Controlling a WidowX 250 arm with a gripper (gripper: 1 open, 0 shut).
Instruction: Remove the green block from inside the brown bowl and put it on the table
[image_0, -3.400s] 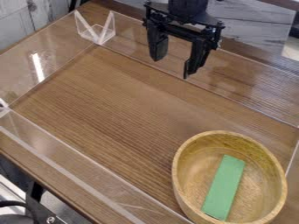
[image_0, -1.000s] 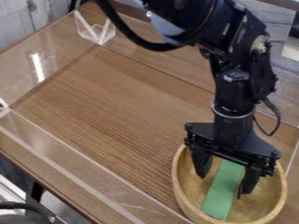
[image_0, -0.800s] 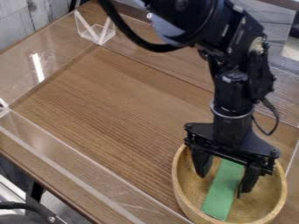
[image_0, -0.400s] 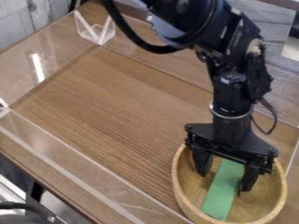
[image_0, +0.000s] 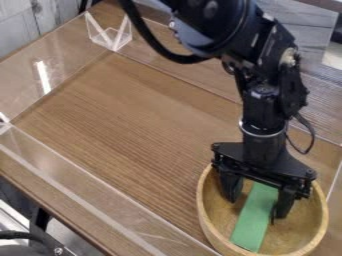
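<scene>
I should next use my gripper to grab the green block (image_0: 254, 224) by its end at the bowl's middle (image_0: 261, 194), to lift it out of the brown bowl.
The green block (image_0: 254, 224) lies flat inside the brown bowl (image_0: 214, 222) at the lower right of the table (image_0: 120, 110). My gripper (image_0: 262, 202) points straight down into the bowl, open, with one finger on each side of the block's upper end. The fingers (image_0: 234, 189) stand apart from the block's sides as far as I can see. The black arm reaches down from the top of the view and hides the bowl's far rim.
Low clear acrylic walls (image_0: 80, 190) edge the table on the left and near side. A clear folded stand (image_0: 110, 32) sits at the far left corner. The bowl lies close to the table's right edge.
The arm came from the far side of the table down into the bowl. Over the last second it has barely moved, and the jaws have stayed open.
</scene>
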